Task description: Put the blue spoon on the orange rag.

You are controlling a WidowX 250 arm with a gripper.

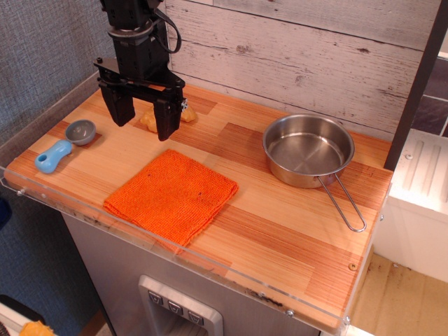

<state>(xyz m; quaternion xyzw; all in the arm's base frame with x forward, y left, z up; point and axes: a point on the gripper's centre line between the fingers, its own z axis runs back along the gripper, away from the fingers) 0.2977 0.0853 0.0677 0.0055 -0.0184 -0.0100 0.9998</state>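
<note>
My gripper should next pick up the blue spoon by its light-blue handle, so it can lay the spoon on the orange rag.
The blue spoon lies flat at the left end of the wooden counter, its light-blue handle toward the front left and its round grey bowl toward the back. The orange rag lies flat near the counter's front edge, to the right of the spoon. My black gripper hangs above the counter behind the rag and to the right of the spoon. Its two fingers are spread apart and hold nothing.
A yellow-tan food piece lies behind the gripper, partly hidden by it. A steel pan with a wire handle stands at the right. A clear plastic rim runs along the counter's edges. A plank wall stands behind.
</note>
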